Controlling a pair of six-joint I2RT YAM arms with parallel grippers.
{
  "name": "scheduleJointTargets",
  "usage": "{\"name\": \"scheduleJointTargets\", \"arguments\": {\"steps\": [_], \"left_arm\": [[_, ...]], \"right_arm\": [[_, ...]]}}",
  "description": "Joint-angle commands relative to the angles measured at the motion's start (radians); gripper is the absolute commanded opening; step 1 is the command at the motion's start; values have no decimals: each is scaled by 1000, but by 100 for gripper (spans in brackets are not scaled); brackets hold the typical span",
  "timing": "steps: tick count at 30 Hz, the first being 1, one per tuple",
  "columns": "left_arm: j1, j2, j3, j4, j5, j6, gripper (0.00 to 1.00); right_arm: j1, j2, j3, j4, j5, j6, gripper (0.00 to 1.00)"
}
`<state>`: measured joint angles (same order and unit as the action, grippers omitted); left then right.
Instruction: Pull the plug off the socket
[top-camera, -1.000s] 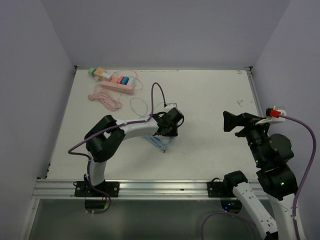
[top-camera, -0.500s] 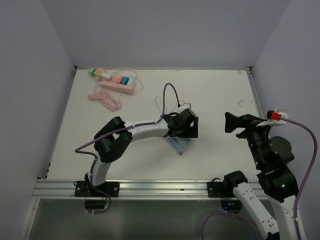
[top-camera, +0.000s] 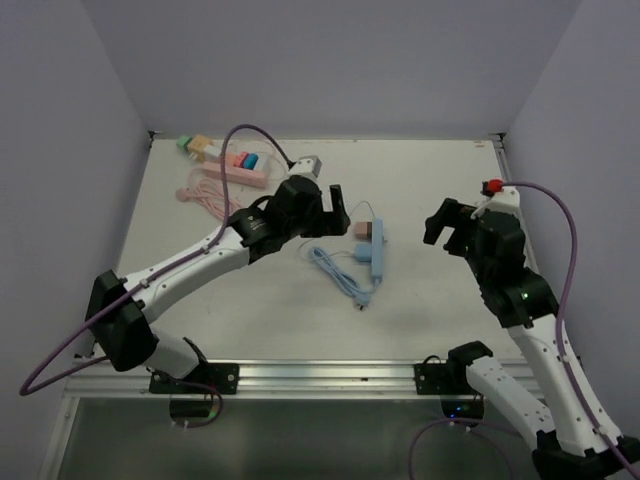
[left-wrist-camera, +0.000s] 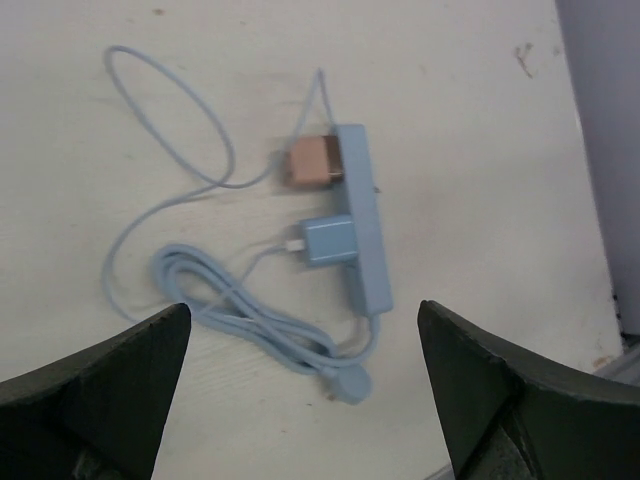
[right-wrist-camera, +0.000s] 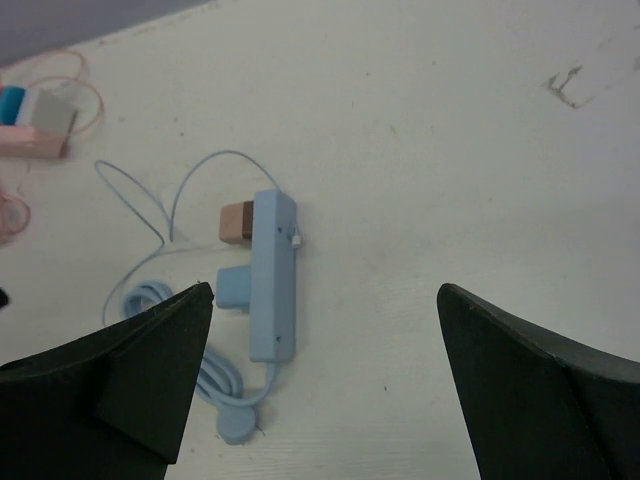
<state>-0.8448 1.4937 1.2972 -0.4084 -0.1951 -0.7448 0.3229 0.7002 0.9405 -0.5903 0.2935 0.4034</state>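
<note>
The light blue socket strip will be grabbed with my right gripper by its cable end (top-camera: 377, 272) (right-wrist-camera: 272, 336), and that leaves both plugs free for pulling off.
A light blue socket strip (top-camera: 378, 256) lies on the white table, its blue cable (top-camera: 338, 273) coiled to its left. Two plugs sit in its left side: a brown-pink plug (left-wrist-camera: 311, 160), and a blue plug (left-wrist-camera: 327, 240) with a thin pale cord. My left gripper (top-camera: 340, 212) hangs open just left of the strip, touching nothing; in the left wrist view, the left gripper (left-wrist-camera: 303, 307) frames the strip (left-wrist-camera: 362, 215). My right gripper (top-camera: 441, 228) is open to the strip's right. From the right wrist, the right gripper (right-wrist-camera: 323, 290) looks down on the strip (right-wrist-camera: 273, 275) and brown-pink plug (right-wrist-camera: 236, 221).
A pink socket strip (top-camera: 236, 171) with coloured plugs lies at the back left, a coiled pink cable (top-camera: 210, 195) beside it. Grey walls close the table on three sides. The table's right edge (left-wrist-camera: 610, 300) is well away from the blue strip.
My left gripper brought the blue strip rightward, opened, let it go and drew back to the left. The right arm leaned in toward the strip.
</note>
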Motion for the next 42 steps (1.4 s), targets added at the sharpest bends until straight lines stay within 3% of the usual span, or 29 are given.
{"name": "scheduleJointTargets", "arguments": {"steps": [1,7,17,22,32,38,42], "left_arm": [[101,-114,-126,-70,-32,116,99],[122,-384,-309,-141,-171,218,99],[124,-854,-604,-83,-306,285,99],[125,-862,-578,-113,-406,289,99],[127,-819,-582,-122,-366,306,98],[133,-820,-590,-101,-320,331,98],[135,-819,-605,-73,-265,357,99]], "right_arm": [[5,106,-41,1,-53,54,99],[108,323,-170,176,-48,107,98],[291,656,-138,322,87,143,91],[356,775,-98,325,128,156,85],[369,880,-103,357,147,143,72],[367,861,-155,392,147,120,58],[366,837,-187,417,145,92,39]]}}
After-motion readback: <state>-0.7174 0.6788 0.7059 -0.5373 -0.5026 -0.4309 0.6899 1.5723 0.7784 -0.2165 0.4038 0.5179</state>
